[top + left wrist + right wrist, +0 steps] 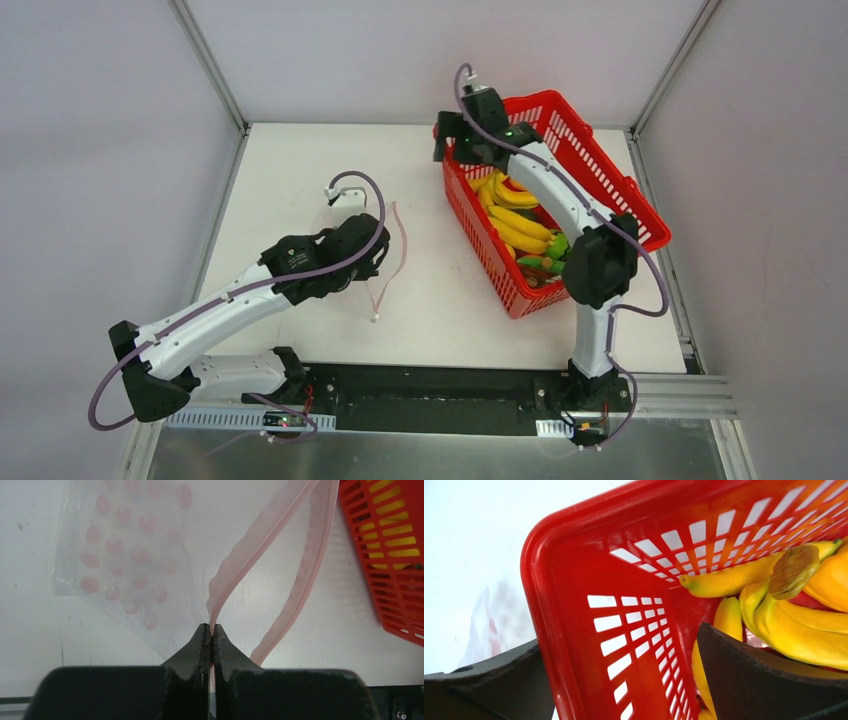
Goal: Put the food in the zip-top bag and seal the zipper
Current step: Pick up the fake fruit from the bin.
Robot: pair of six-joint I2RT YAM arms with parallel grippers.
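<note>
The red basket [640, 215] needs to swing clear of the bag so the food can be placed. My right gripper should push the basket's far corner [447, 147] to the right, with its open fingers on both sides of the basket's side.
The zip-top bag [125, 545] lies flat on the white table, clear with pale pink dots. Its zipper [260, 545] is parted into two pink lips, and my left gripper [212, 626] is shut on the nearer lip, lifting it. In the top view the zipper [402, 245] runs beside the left wrist. The food, yellow bananas [515, 215] and green pieces [555, 248], lies in the red basket [640, 215]. My right gripper [619, 637] is open over the basket's far left corner, one finger outside the wall and one inside by the bananas [794, 625]. It holds nothing.
The red lattice basket [574, 605] stands at the right of the table, its wall between my right fingers. The basket's side [395, 565] is just right of the bag's mouth. Grey walls enclose the table on three sides.
</note>
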